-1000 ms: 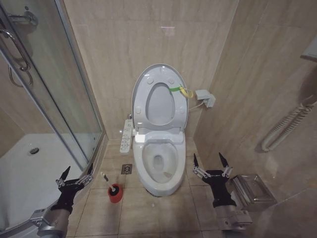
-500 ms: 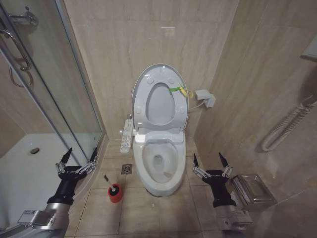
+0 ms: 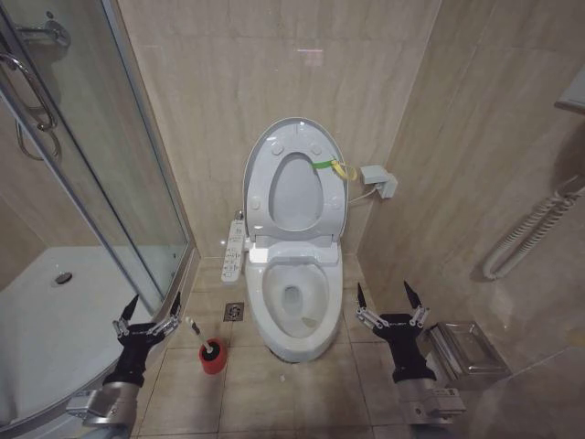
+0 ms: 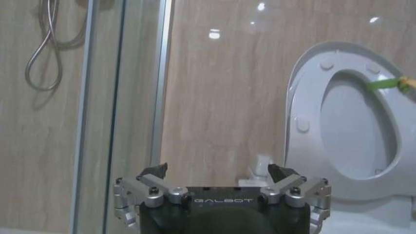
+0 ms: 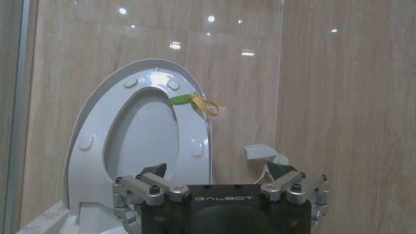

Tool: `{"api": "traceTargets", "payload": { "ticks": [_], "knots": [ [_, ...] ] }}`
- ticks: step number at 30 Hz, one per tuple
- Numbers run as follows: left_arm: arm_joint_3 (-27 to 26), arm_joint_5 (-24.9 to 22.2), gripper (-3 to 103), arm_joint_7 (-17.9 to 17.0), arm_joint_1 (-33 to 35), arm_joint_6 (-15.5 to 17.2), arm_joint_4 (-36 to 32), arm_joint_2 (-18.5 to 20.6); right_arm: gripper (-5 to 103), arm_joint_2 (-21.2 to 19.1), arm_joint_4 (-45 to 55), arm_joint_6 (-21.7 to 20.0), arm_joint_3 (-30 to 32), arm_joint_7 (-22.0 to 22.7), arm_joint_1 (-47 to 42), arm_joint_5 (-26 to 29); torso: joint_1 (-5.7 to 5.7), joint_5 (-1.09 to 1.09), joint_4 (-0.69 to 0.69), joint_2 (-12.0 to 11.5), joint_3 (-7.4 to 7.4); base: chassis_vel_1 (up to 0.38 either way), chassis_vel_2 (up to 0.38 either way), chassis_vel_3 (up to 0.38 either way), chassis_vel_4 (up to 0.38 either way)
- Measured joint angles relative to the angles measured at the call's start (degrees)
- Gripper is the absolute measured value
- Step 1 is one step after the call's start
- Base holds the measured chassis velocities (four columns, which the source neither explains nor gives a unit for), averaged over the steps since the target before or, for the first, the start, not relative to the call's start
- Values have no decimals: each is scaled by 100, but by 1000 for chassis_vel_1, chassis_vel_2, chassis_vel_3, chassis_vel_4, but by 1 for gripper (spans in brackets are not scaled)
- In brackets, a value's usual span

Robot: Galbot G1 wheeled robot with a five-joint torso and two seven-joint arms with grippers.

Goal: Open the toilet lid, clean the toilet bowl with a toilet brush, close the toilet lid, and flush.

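The toilet brush has its bristle head closed in by the red holder, while its pale handle [image 3: 197, 333] sticks out free. So my left gripper needs to grab the toilet brush by that handle next.
The toilet lid [image 3: 294, 194] stands up against the back wall, with the seat ring raised flat against it and a yellow-green loop tag [image 3: 335, 169] at its edge. Below it the toilet bowl [image 3: 266, 313] lies uncovered. The toilet brush [image 3: 195, 328] leans in its red holder [image 3: 213, 358] on the floor left of the bowl. My left gripper [image 3: 153, 302] is open, just left of the brush handle and not touching it. On the other side of the bowl my right gripper [image 3: 384, 293] is open and holds nothing. The left wrist view has the left gripper [image 4: 217, 170] before the wall, left of the lid [image 4: 354, 131]. In the right wrist view the right gripper [image 5: 215, 168] faces the lid [image 5: 146, 129].
The glass shower door [image 3: 119, 165] and white shower tray [image 3: 46, 320] bound the left side. A bidet panel [image 3: 234, 249] sticks out left of the bowl, with a floor drain [image 3: 234, 312] beside it. A steel box [image 3: 468, 347] sits by the right wall, under a white hose [image 3: 530, 233].
My left gripper has shifted right, closer to the brush handle, rising first and then dropping a little. The right arm and the toilet are unchanged.
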Motion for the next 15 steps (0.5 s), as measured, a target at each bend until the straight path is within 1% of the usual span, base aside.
{"api": "traceTargets", "payload": {
  "ticks": [4, 7, 10, 11, 14, 15],
  "knots": [
    [49, 6, 100, -33, -37, -27, 17, 32, 100, 0, 0, 0, 0, 0, 0, 0, 0, 1, -1, 0, 0, 0, 0, 0, 0],
    [87, -2, 100, -65, 9, 11, -175, 98, 100, 0, 0, 0, 0, 0, 0, 0, 0, 0, -1, 0, 0, 0, 0, 0, 0],
    [114, -83, 100, -116, 284, 92, -681, 280, 100, 0, 0, 0, 0, 0, 0, 0, 0, 1, 0, 0, 0, 0, 0, 0, 0],
    [114, -83, 100, -116, 284, 92, -681, 280, 100, 0, 0, 0, 0, 0, 0, 0, 0, 1, 0, 0, 0, 0, 0, 0, 0],
    [27, -104, 100, -136, 450, 122, -1165, 377, 100, 0, 0, 0, 0, 0, 0, 0, -1, 3, 0, 0, -1, 0, 0, 0, 0],
    [27, -104, 100, -136, 450, 122, -1165, 377, 100, 0, 0, 0, 0, 0, 0, 0, -1, 3, 0, 0, -1, 0, 0, 0, 0]
  ]
}}
